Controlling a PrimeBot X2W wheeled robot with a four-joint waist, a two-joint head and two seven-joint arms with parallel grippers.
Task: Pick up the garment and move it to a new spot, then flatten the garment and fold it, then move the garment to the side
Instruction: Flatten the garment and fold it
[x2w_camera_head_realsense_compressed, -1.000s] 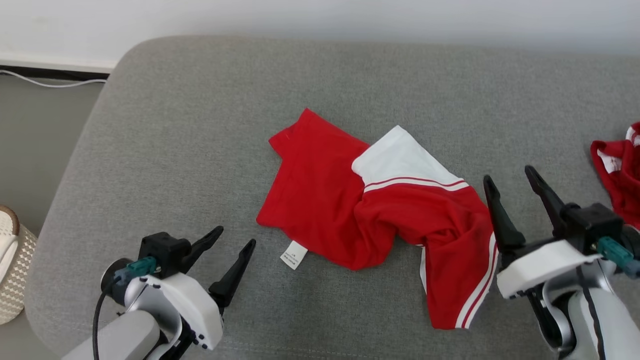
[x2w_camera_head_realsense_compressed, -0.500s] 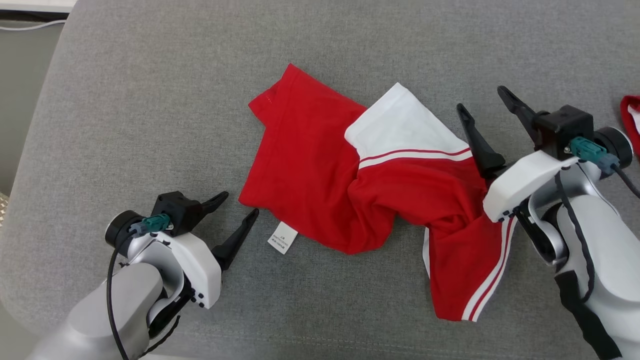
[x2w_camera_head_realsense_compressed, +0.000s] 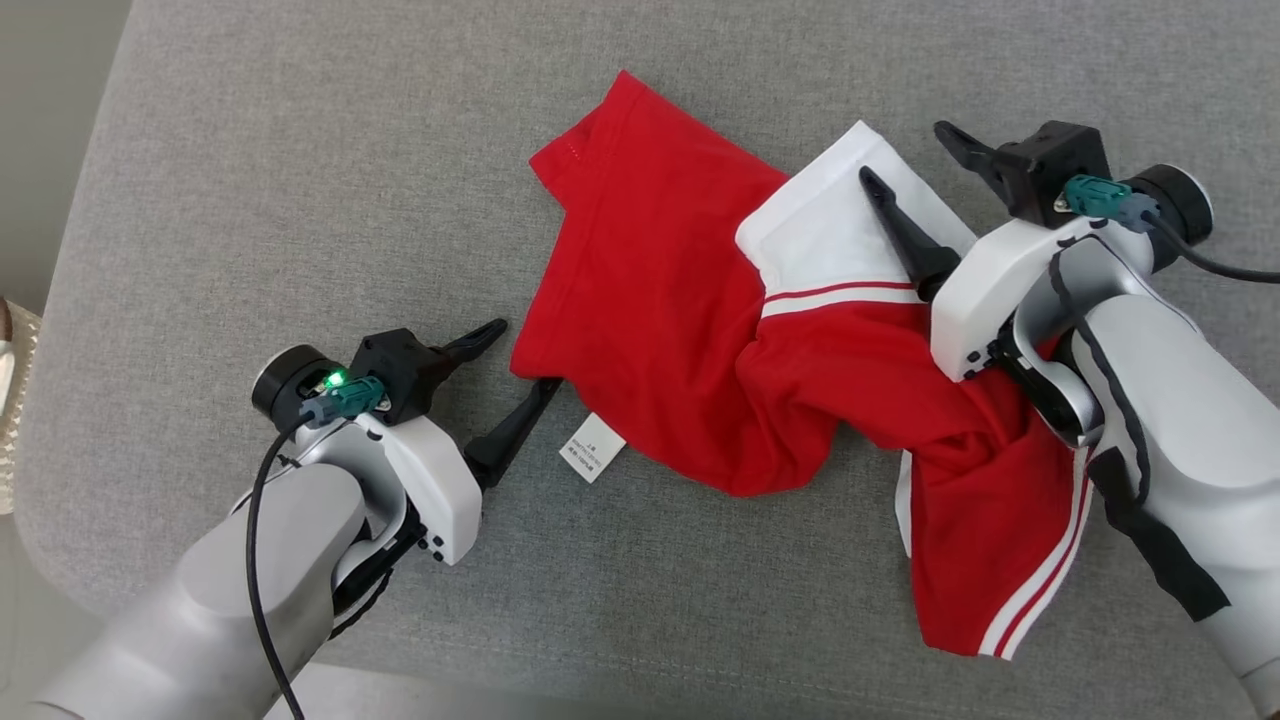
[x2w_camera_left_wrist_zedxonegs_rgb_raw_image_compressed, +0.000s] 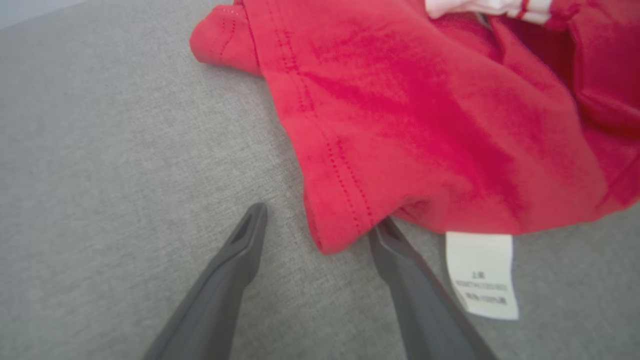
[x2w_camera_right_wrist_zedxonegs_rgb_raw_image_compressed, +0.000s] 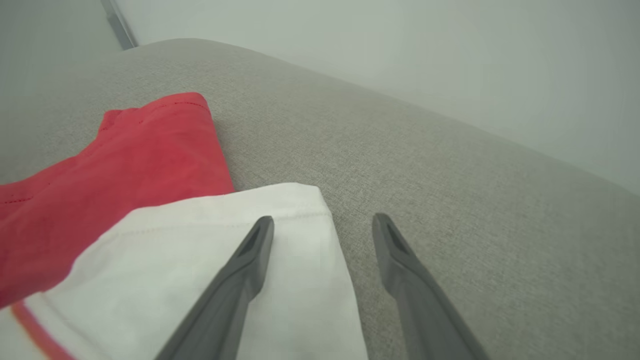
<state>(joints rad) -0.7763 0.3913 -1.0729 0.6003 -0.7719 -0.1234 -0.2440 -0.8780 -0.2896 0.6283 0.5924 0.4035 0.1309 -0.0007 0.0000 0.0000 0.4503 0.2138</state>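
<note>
Next, the left gripper grabs the garment by its stitched hem corner (x2w_camera_head_realsense_compressed: 528, 362), which stands up off the cushion while the rest lies slack (x2w_camera_head_realsense_compressed: 684, 300).
A crumpled red garment (x2w_camera_head_realsense_compressed: 660, 320) with a white band (x2w_camera_head_realsense_compressed: 830, 230) and white side stripes lies on the grey cushion (x2w_camera_head_realsense_compressed: 300, 200). My left gripper (x2w_camera_head_realsense_compressed: 527, 357) is open at its lower-left hem corner. In the left wrist view that red corner (x2w_camera_left_wrist_zedxonegs_rgb_raw_image_compressed: 330, 235) sits between the two fingertips of the left gripper (x2w_camera_left_wrist_zedxonegs_rgb_raw_image_compressed: 320, 215), beside a white care label (x2w_camera_left_wrist_zedxonegs_rgb_raw_image_compressed: 482, 272). My right gripper (x2w_camera_head_realsense_compressed: 904, 150) is open at the white band's far corner. One finger (x2w_camera_right_wrist_zedxonegs_rgb_raw_image_compressed: 250, 260) is over the white cloth (x2w_camera_right_wrist_zedxonegs_rgb_raw_image_compressed: 200, 260) and the other finger is over bare cushion. Nothing is gripped.
The cushion's rounded left edge (x2w_camera_head_realsense_compressed: 90, 200) drops to the floor, where a woven basket (x2w_camera_head_realsense_compressed: 10, 400) stands. A pale wall (x2w_camera_right_wrist_zedxonegs_rgb_raw_image_compressed: 400, 60) rises behind the cushion's far edge. Bare grey fabric lies left of and in front of the garment.
The head camera has tilted down and shifted. Both grippers have reached forward: the left to the garment's hem corner, the right down to the white band.
</note>
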